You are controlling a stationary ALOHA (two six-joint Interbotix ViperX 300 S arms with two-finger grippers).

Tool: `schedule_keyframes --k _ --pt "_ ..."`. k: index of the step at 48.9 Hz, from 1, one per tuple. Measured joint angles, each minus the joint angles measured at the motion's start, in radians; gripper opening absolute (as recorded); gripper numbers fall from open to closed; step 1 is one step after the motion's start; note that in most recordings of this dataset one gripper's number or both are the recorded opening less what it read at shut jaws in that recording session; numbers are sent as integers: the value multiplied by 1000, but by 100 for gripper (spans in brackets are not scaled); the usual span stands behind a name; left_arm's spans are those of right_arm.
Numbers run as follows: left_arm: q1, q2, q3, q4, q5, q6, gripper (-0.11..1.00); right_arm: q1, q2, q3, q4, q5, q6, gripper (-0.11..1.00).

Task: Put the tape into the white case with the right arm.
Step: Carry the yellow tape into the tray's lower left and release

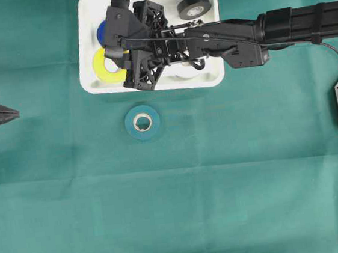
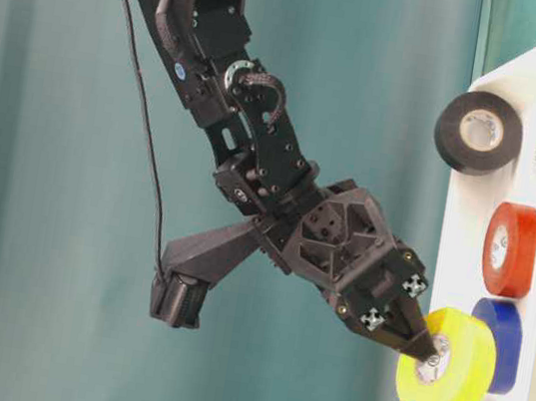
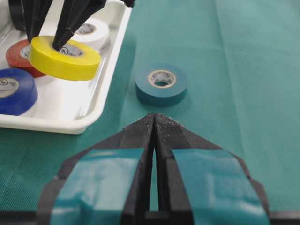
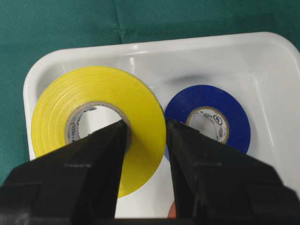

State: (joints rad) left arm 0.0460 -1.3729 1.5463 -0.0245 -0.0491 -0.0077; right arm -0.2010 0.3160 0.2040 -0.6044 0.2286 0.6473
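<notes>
The yellow tape's outer edge sits inside the white case's rim over the case's open bottom, so it is time for my right gripper to release the tape.
My right gripper is shut on the yellow tape, one finger inside the core and one outside, pinching the roll's wall. It holds the roll over the left end of the white case, tilted and slightly above the floor. In the table-level view the fingertips meet at the roll's core. A teal tape lies flat on the green cloth just in front of the case. My left gripper is shut and empty at the table's left edge, pointing at the teal roll.
The case also holds a blue roll, a red roll, a white roll and a black roll. The right arm reaches in from the right across the case. Green cloth covers the table.
</notes>
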Motion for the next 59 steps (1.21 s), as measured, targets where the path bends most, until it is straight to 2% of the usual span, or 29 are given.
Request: schedule_keyframes --k 14,18,24,26,43,53,59 --pt "0 0 2 0 0 0 0 -2 0 0 -3 -2 0 2" --pt "0 2 2 0 0 0 0 -2 0 2 -3 -2 0 16" --pt "0 0 2 0 0 2 0 -2 -2 3 -3 -2 0 50" --pt "0 0 2 0 0 0 0 -2 -2 5 -3 -3 0 56" --pt "0 0 2 2 0 2 0 -2 -23 71 -2 -2 6 54" --pt "0 0 2 0 0 0 0 0 -127 192 -3 -8 9 54" --pt "0 2 2 0 0 2 0 6 -218 299 -2 -29 9 54"
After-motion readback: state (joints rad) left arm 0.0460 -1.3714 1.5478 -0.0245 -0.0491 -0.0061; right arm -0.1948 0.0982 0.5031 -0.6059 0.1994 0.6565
